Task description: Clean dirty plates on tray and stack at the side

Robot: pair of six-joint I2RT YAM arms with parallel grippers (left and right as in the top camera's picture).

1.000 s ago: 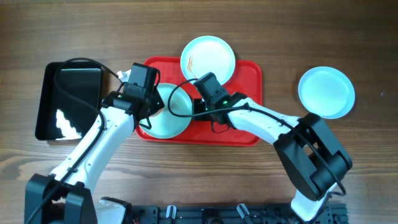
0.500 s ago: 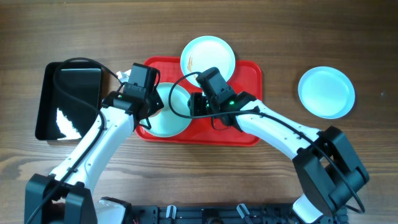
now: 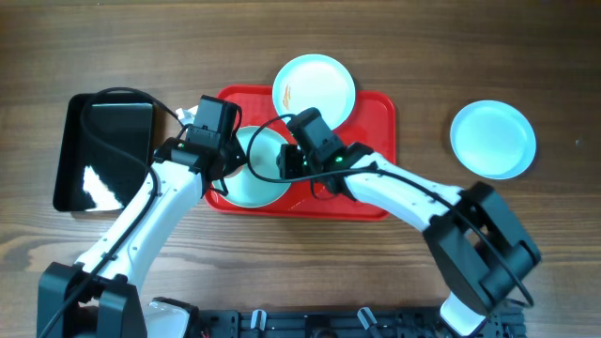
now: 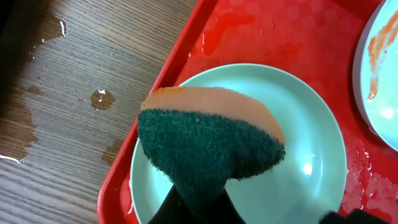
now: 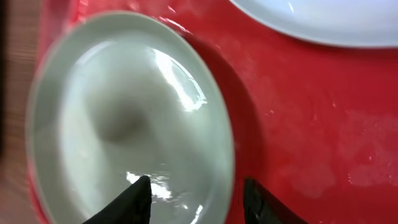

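The mint plate's rim (image 3: 288, 173) (image 5: 228, 191) lies toward the right in the wrist view, below my right gripper's straddling fingers; they would miss it now and must come down before closing.
The red tray (image 3: 371, 141) holds a clean-looking mint plate (image 3: 254, 183) at its left front; this plate fills the left wrist view (image 4: 311, 168) and the right wrist view (image 5: 112, 124). A second plate (image 3: 315, 86) with orange smears sits at the tray's back edge. A third plate (image 3: 493, 139) lies on the table at the right. My left gripper (image 4: 199, 208) is shut on a green and orange sponge (image 4: 208, 140) just above the front plate. My right gripper (image 5: 198, 199) is open, its fingers straddling that plate's right rim.
A black glossy tray (image 3: 99, 150) lies left of the red tray. Water drops and wet patches mark the wood (image 4: 99, 98) by the red tray's left rim. The red tray's surface is wet.
My right gripper has barely moved and is still at the front plate's right rim. The left arm and the plates have not moved.
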